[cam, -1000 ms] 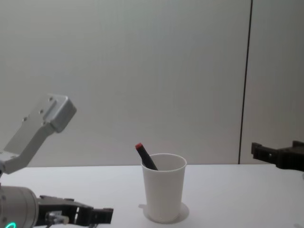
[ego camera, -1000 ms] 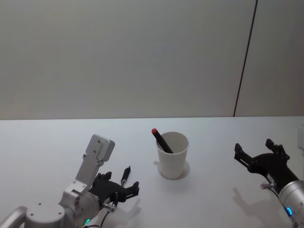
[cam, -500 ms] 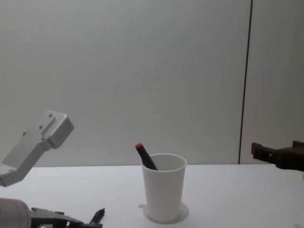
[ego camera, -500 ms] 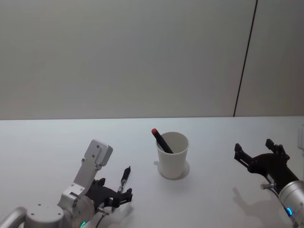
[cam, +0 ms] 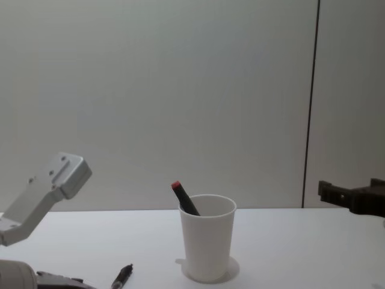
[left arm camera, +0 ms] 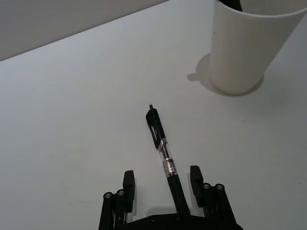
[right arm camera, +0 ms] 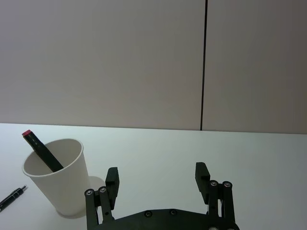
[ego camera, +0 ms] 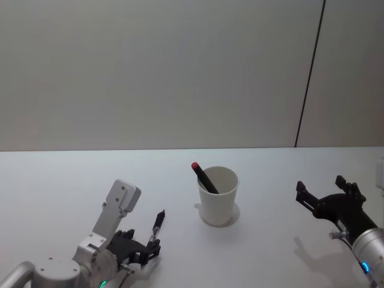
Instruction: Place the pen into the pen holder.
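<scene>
My left gripper next needs to grab the pen by its black grip section (left arm camera: 177, 190) to put it into the white paper cup.
A black pen (left arm camera: 162, 146) with a clear middle lies flat on the white table, left of the pen holder; I also see the pen (ego camera: 157, 224) from the head. My left gripper (left arm camera: 161, 177) is open and low over the table, its fingers on either side of the pen's near end without touching it. The pen holder (ego camera: 218, 195) is a white paper cup standing upright, with a black red-capped marker (ego camera: 203, 176) leaning in it. My right gripper (ego camera: 326, 191) hovers open to the right of the cup, holding nothing.
The white table (ego camera: 60, 180) runs back to a plain grey wall with a dark vertical seam (ego camera: 309, 78). The left arm's grey link (cam: 51, 186) rises at the left of the chest view.
My left gripper has dropped lower and drawn back toward my body, ending with its open fingers around the pen's near end. The pen, cup and right arm have not moved.
</scene>
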